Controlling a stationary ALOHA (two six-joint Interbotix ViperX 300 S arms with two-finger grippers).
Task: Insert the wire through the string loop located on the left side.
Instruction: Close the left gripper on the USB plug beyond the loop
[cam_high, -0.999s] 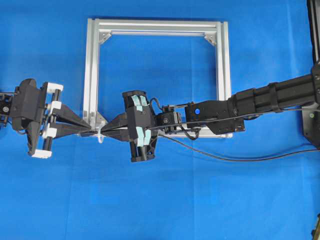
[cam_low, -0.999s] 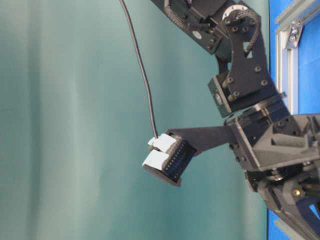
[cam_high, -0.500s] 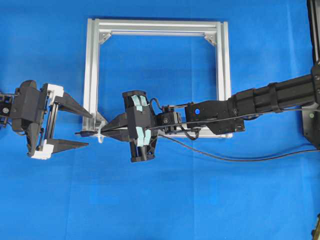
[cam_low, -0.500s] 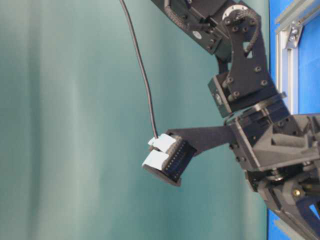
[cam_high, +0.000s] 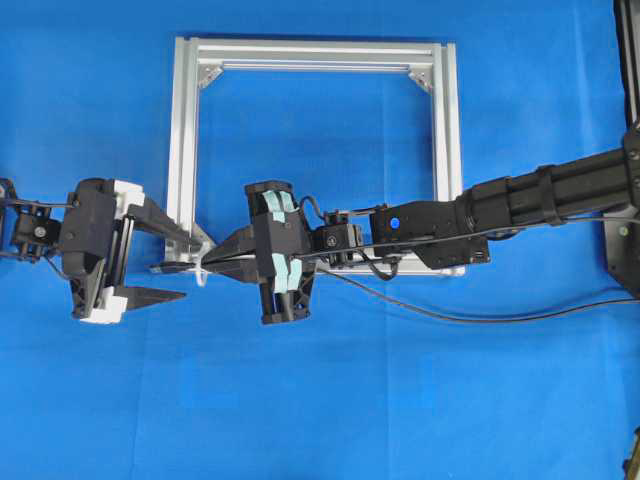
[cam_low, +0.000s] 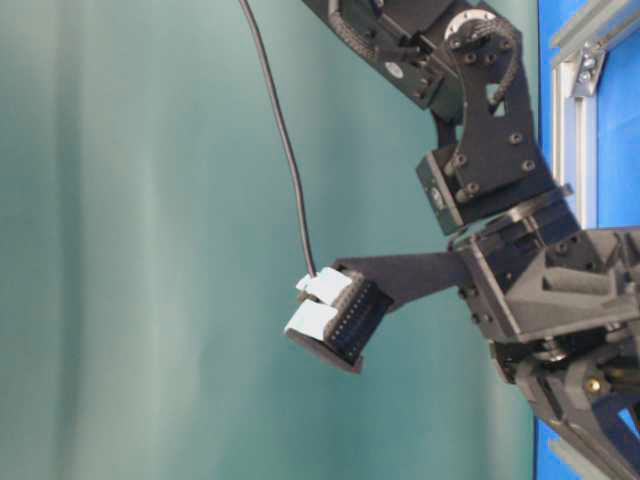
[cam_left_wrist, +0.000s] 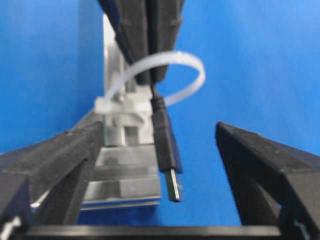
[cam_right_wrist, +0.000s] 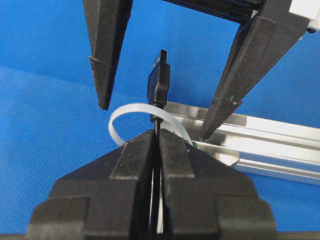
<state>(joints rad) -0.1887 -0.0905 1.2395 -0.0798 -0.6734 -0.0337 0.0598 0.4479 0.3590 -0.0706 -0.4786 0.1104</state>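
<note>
My right gripper crowds the wire (cam_high: 450, 315) just behind the string loop. So my left gripper grabs the wire by its slim black plug (cam_high: 165, 268) next.
The wire's slim black plug (cam_left_wrist: 165, 140) with its metal tip pokes out through the white string loop (cam_left_wrist: 195, 70) at the aluminium frame's (cam_high: 185, 150) lower left corner. My right gripper (cam_right_wrist: 156, 134) is shut on the wire just behind the string loop (cam_right_wrist: 117, 117), and the plug (cam_right_wrist: 159, 82) points away from it. My left gripper (cam_high: 192, 269) stands open with one finger on each side of the plug (cam_high: 165, 268), touching nothing. The rest of the wire (cam_high: 450, 315) trails right across the blue mat.
The right arm (cam_high: 520, 205) stretches in from the right over the frame's lower rail. The table-level view shows the right arm's wrist (cam_low: 490, 160) and its camera's cable (cam_low: 285, 130) against a green wall.
My left gripper was shut on the plug; it has opened, let go, and slid right, so its jaws straddle the plug. The right gripper has not moved.
</note>
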